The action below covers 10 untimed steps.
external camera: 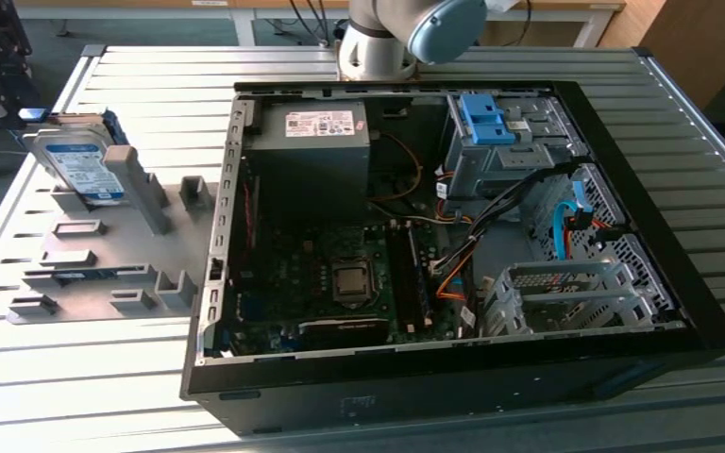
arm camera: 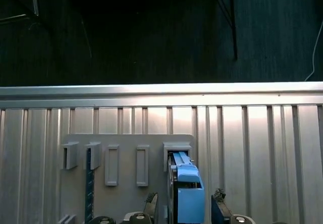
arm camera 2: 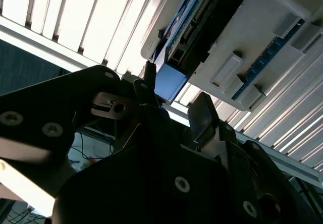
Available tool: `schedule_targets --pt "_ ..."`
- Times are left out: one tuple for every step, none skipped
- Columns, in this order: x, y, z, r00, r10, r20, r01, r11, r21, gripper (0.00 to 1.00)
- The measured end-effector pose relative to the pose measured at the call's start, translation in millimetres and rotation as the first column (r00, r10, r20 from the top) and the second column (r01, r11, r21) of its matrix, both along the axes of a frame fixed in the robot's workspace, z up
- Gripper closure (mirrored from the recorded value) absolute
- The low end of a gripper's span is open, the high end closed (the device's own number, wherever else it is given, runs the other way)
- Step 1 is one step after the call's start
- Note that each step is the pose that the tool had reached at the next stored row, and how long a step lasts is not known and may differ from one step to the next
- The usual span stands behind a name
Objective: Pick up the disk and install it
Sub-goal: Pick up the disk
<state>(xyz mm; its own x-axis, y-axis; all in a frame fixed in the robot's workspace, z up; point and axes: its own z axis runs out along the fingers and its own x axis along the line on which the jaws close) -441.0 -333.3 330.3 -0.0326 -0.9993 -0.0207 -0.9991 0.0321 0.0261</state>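
My gripper grabs the disk (external camera: pixel 76 168) by its two flat sides next, to install it.
The disk (external camera: pixel 76 168) stands on edge in a slot of the grey holder plate (external camera: pixel 98 276) at the exterior view's left, its white-and-blue label facing out and its blue rail around the edges. In the first wrist view the disk (arm camera: pixel 185 191) appears edge-on, in line between the two dark fingertips (arm camera: pixel 219 200) of my gripper (arm camera: pixel 185 201), which is open. In the second wrist view the disk's blue end (arm camera 2: pixel 169 81) sits just beyond my gripper (arm camera 2: pixel 174 90), apart from both fingers. My arm (external camera: pixel 388 33) shows at the far edge of the table.
An open black computer case (external camera: pixel 218 283) takes up the middle and the exterior view's right. Inside are a grey box with a white sticker (external camera: pixel 318 142), a drive cage with a bare blue bracket (external camera: pixel 482 118), cables and the mainboard. The slatted metal table (external camera: pixel 161 71) lies underneath.
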Motion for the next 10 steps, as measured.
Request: schedule_targets --pt "-0.8 0.0 -1.0 1.0000 -0.001 0.0022 0.001 1.0000 -0.0013 0.47" --pt "-1.9 0.0 -2.1 1.0000 -0.002 0.0057 0.002 1.0000 -0.0022 0.47" --pt "-2.8 0.1 -3.3 1.0000 -0.004 0.0075 0.004 1.0000 -0.0023 0.47" --pt "-3.1 0.1 -4.1 1.0000 -0.005 0.0081 0.005 1.0000 -0.0021 0.47" --pt "-3.2 0.2 -4.8 0.9999 -0.006 0.0079 0.006 1.0000 -0.0022 0.47" --pt "-3.3 0.2 -5.7 0.9999 -0.007 0.0079 0.007 1.0000 -0.0023 0.47" --pt "-3.3 0.2 -6.9 0.9999 -0.008 0.0078 0.008 1.0000 -0.0023 0.47" --pt "-3.3 0.3 -8.2 0.9999 -0.009 0.0077 0.009 1.0000 -0.0024 0.47" --pt "-3.3 0.3 -9.8 0.9999 -0.009 0.0078 0.009 1.0000 -0.0023 0.47" --pt "-3.3 0.3 -11.4 0.9999 -0.010 0.0078 0.010 0.9999 -0.0023 0.47"
